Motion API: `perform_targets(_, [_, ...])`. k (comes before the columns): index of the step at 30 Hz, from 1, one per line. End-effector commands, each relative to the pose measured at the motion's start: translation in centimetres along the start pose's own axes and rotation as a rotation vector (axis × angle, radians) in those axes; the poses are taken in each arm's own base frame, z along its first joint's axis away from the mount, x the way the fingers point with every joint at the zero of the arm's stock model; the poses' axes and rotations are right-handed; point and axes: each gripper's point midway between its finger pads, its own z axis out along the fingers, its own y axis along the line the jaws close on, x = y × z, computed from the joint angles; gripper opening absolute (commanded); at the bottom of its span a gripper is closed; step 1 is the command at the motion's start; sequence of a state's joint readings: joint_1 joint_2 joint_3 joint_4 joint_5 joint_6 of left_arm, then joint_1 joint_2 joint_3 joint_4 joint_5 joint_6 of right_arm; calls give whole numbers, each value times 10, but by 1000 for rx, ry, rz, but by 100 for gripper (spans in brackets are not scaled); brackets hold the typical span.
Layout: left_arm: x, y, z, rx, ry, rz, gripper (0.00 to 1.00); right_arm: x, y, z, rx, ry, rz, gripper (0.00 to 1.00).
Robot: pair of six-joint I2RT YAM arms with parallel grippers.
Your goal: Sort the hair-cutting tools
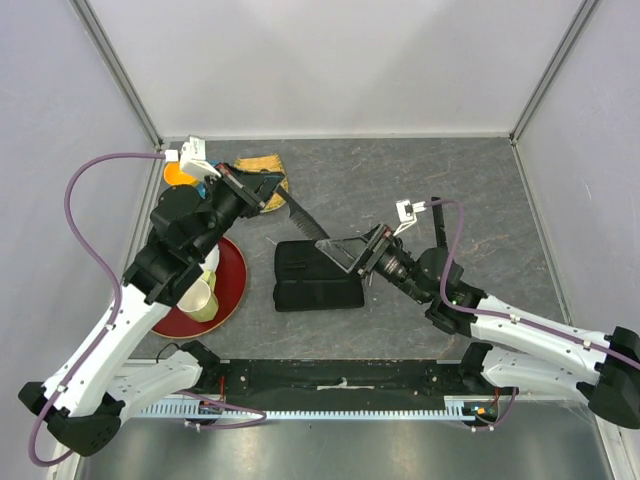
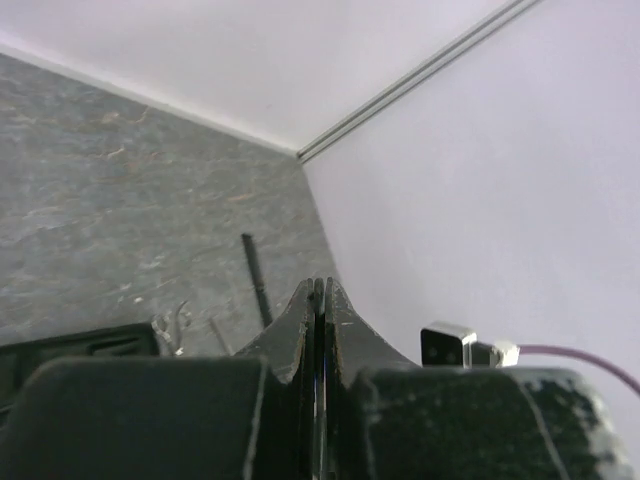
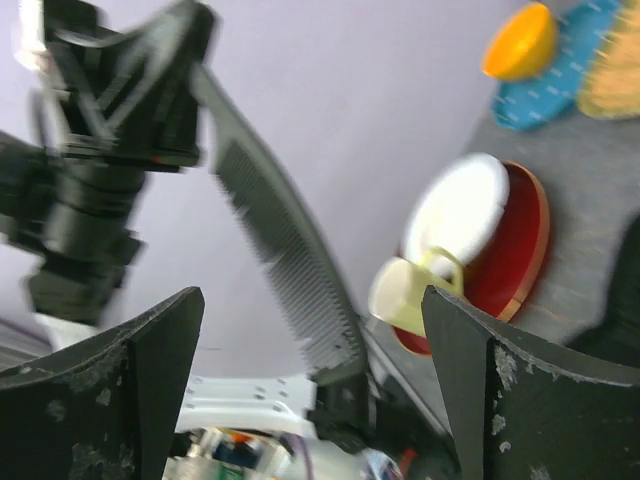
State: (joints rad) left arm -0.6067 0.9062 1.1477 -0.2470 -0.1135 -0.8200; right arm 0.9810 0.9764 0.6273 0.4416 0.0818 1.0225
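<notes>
I should next grab the narrow black comb by its loose end [image 1: 320, 233] [image 3: 334, 347] with my right gripper, leaving the comb's opposite end free to enter the black zip case.
My left gripper [image 1: 272, 192] is shut on one end of the narrow black comb [image 1: 300, 218] and holds it in the air above the table. In the left wrist view the jaws [image 2: 320, 285] are pressed together on the comb's thin edge. My right gripper [image 1: 345, 252] is open over the black zip case [image 1: 318, 280]. In the right wrist view [image 3: 312, 295] the comb's [image 3: 285, 250] free end hangs between its spread fingers without touching them. Small silvery metal pieces [image 2: 172, 322] lie by the case's edge; I cannot tell if they are the scissors.
A red plate [image 1: 236, 272] with a white bowl and a pale yellow cup [image 1: 201, 300] sits at the left. An orange piece [image 1: 178, 176], a blue piece and a yellow cloth [image 1: 262, 164] lie at the back left. A thin dark rod [image 2: 255, 280] lies on the table.
</notes>
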Motion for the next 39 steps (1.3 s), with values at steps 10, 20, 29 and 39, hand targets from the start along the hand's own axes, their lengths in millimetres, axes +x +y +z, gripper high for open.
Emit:
perform_targets(10, [-83,-64,-11,181,-278,-308,2,-85,119,3,-402,-319,134,93])
perform_targets(20, [-93,-64,-24,183,-322,-290,2,-76,127,7,-447,-267,156,65])
perform_targets(29, [-87,-86,-25,268,-261,-176,2,-72,128,5,-438,-236,153,55])
perform_targets(39, [-80,-85,-24,281,-236,-172,2,-75,129,3,-440,-248,162,52])
